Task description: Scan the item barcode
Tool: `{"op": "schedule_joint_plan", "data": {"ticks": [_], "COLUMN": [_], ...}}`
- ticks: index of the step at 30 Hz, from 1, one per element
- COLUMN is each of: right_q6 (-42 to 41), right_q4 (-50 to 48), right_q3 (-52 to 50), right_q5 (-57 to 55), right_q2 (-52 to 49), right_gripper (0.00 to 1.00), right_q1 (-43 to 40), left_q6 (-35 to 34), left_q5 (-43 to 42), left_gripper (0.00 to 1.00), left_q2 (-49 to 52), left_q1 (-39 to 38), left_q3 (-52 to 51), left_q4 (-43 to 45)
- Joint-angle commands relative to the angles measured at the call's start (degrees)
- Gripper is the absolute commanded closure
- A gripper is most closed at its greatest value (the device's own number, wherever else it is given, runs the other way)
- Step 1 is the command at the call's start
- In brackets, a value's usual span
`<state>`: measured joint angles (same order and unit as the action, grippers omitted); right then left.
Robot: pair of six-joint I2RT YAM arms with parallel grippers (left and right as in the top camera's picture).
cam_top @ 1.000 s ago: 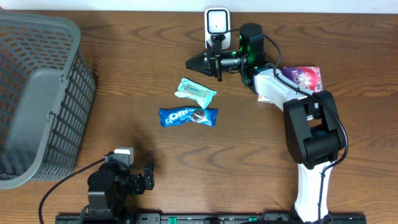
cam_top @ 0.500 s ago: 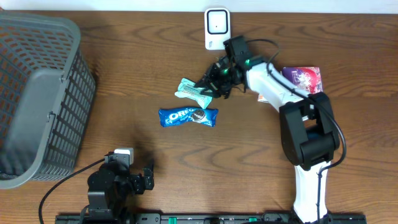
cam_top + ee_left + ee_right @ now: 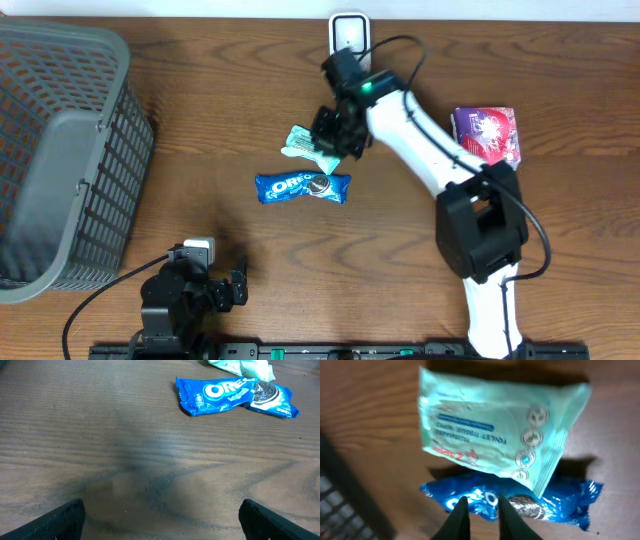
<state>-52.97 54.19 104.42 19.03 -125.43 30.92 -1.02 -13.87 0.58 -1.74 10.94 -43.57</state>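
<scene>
The teal tissue-wipes pack will next be grabbed by my right gripper across its lettered part [image 3: 302, 144] [image 3: 464, 429], so the icon end stays free and I can turn the pack for scanning.
A teal tissue-wipes pack [image 3: 300, 141] lies mid-table with a blue Oreo pack [image 3: 302, 187] just in front of it. The white barcode scanner [image 3: 348, 35] stands at the far edge. My right gripper [image 3: 332, 150] hovers over the teal pack's right end. In the right wrist view, the right gripper [image 3: 481, 502] is nearly shut, its fingers a narrow gap apart with nothing between them, their tips over the Oreo pack [image 3: 555, 505] and the teal pack [image 3: 490, 435] beyond them. My left gripper [image 3: 162, 510] stands open and empty near the front edge, well short of the Oreo pack [image 3: 230, 395].
A purple snack pack [image 3: 487, 133] lies at the right, beside the right arm. A large grey mesh basket [image 3: 60, 150] fills the left side. Bare wood lies between the left gripper and the two packs.
The right gripper swung from in front of the scanner toward the front to hover over the teal pack. Its jaws are now widening. The left arm stayed still.
</scene>
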Motion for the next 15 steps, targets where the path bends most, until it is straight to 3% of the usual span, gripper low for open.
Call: {"op": "schedule_joint_plan", "data": {"ticks": [1, 5, 12, 15], "right_q6": [-5.73, -12.17, -12.13, -3.98], "right_q4": [-1.01, -2.73, -9.2, -13.49], "right_q3": [-2.03, -5.44, -11.91, -11.56], "right_q5": [-5.73, -12.83, -16.76, -20.2], "right_q2": [-0.39, -0.42, -0.42, -0.42], "right_gripper": [0.87, 0.86, 0.82, 0.81], "right_q1": [1.9, 2.67, 1.18, -2.08], "left_q6": [0.96, 0.96, 0.96, 0.96], "left_q5": [-0.68, -0.68, -0.68, -0.68], "left_gripper": [0.02, 0.02, 0.02, 0.02], "left_q2": [-0.35, -0.35, -0.35, -0.35], "left_q1": [-0.22, -0.22, -0.22, -0.22], "left_q3": [-0.22, -0.22, -0.22, -0.22], "left_q4": [-1.18, -1.18, -1.18, -1.18]}}
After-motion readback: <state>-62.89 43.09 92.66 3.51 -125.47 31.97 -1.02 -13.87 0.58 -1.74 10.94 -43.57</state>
